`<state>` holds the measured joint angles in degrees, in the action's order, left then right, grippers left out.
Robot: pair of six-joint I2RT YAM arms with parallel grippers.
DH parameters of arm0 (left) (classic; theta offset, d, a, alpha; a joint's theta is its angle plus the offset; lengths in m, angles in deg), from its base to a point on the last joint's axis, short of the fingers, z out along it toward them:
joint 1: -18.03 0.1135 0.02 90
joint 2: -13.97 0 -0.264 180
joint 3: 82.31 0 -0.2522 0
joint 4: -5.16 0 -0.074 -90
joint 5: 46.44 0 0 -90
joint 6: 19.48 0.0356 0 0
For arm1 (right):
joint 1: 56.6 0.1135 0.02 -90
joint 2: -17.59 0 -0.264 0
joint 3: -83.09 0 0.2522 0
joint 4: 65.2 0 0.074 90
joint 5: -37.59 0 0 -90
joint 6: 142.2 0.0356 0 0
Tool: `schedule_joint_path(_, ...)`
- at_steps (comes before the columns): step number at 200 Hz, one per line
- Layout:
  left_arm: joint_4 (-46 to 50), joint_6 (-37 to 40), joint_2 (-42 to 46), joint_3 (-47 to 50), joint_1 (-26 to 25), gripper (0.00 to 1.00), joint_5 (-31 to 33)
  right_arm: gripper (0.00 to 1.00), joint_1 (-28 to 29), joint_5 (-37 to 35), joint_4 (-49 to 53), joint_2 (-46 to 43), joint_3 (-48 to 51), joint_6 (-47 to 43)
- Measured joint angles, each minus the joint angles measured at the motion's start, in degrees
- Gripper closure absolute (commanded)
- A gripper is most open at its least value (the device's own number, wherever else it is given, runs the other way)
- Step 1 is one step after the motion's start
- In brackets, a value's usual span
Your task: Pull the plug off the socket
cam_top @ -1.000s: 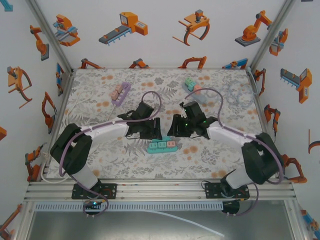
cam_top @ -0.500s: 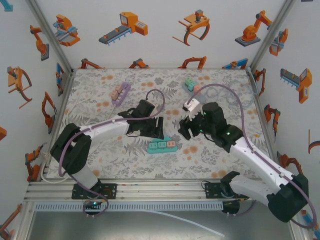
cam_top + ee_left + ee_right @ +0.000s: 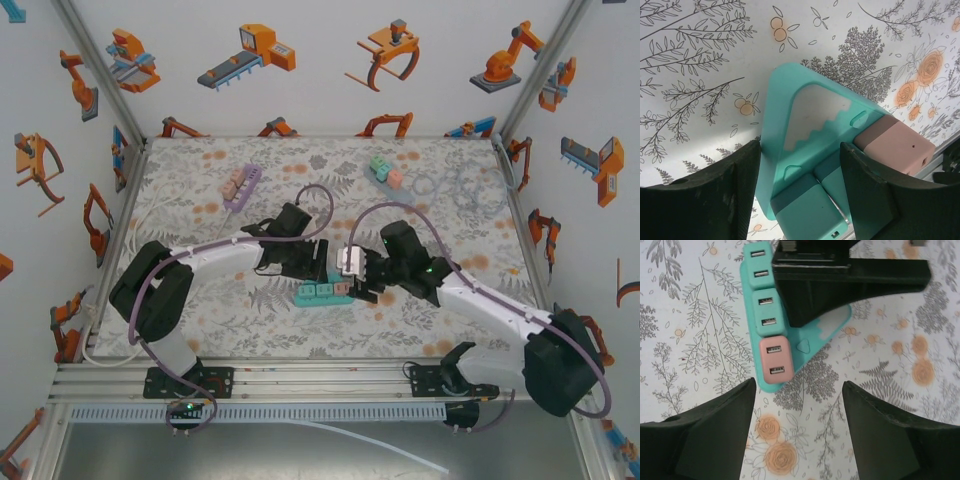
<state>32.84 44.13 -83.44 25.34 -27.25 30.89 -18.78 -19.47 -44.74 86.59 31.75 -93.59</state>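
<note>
My right gripper should next grab the pink plug by its two long sides, clear of the neighboring teal plug, to pull it off the socket (image 3: 320, 301).
The teal socket (image 3: 320, 301) lies at mid-table with two teal plugs (image 3: 317, 291) and a pink plug (image 3: 343, 289) in it. My left gripper (image 3: 312, 268) is on its far side. In the left wrist view its jaws (image 3: 800, 145) stand apart around the socket (image 3: 785, 100) end and a teal plug (image 3: 805, 210); whether they clamp it is unclear. My right gripper (image 3: 358, 287) is at the pink end. Its jaws (image 3: 799, 385) are open over bare cloth, just short of the pink plug (image 3: 774, 360). The left arm's finger (image 3: 805, 300) rests over the socket (image 3: 815, 340).
A purple power strip (image 3: 242, 187) with pink plugs lies at the back left. A green and pink plug block (image 3: 385, 172) and a coil of clear cable (image 3: 452, 186) sit at the back right. Patterned walls enclose the table on three sides.
My right arm swung out to the right, then came back to the socket's pink end. The left gripper stayed at the socket.
</note>
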Motion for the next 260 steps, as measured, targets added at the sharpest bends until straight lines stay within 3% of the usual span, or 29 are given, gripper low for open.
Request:
schedule_joint_path(44, -0.11, 0.2, 0.02, 0.96, 0.22, 0.39, 0.0, 0.55, 0.63, 1.9, -3.58, 4.63, 0.39, -0.94)
schedule_joint_path(119, -2.29, 0.15, 0.04, 2.21, 0.42, 0.41, -0.72, 0.64, 2.03, 2.38, -9.33, 9.05, 2.67, -1.11)
schedule_joint_path(260, -2.54, 0.17, -0.37, 2.45, 0.52, 0.48, -0.98, 0.84, 2.23, 2.6, -9.55, 8.83, 2.6, 0.07)
